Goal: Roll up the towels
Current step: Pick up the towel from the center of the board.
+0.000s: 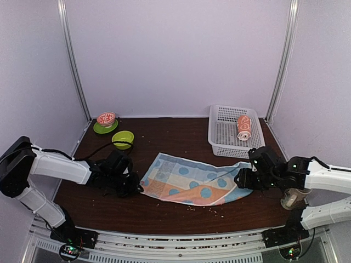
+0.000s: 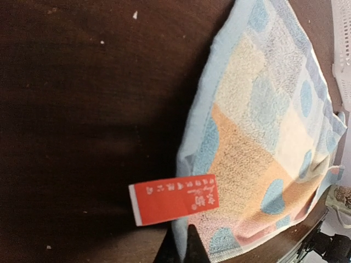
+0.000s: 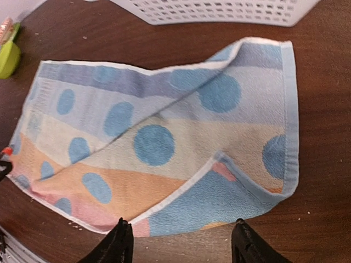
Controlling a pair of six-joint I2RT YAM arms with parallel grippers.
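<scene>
The larger towel point(image 1: 192, 183) needs to be spread and folded for rolling. Its folded-over near corner point(image 1: 237, 188) is the part my right gripper should pick up next, opposite my left gripper's hold.
The larger towel point(image 1: 192, 183), pastel bands with blue dots, lies spread and rumpled on the dark table. My left gripper point(image 1: 134, 189) is at its left edge. In the left wrist view the left gripper point(image 2: 184, 246) is shut on the towel's light-blue hem point(image 2: 189, 164), just below a red label point(image 2: 174, 199). My right gripper point(image 1: 244, 179) hovers at the towel's right end. Seen from the right wrist, the right gripper point(image 3: 181, 227) stands open above the near edge, where a corner point(image 3: 219, 197) is folded over. The small orange towel point(image 1: 244, 127) lies rolled in the white basket point(image 1: 222, 134).
A green bowl point(image 1: 123, 139) and a green saucer holding a red-patterned bowl point(image 1: 106, 121) stand at the back left. The basket sits at the back right, close behind the towel's far edge point(image 3: 219, 11). Crumbs dot the table near the front.
</scene>
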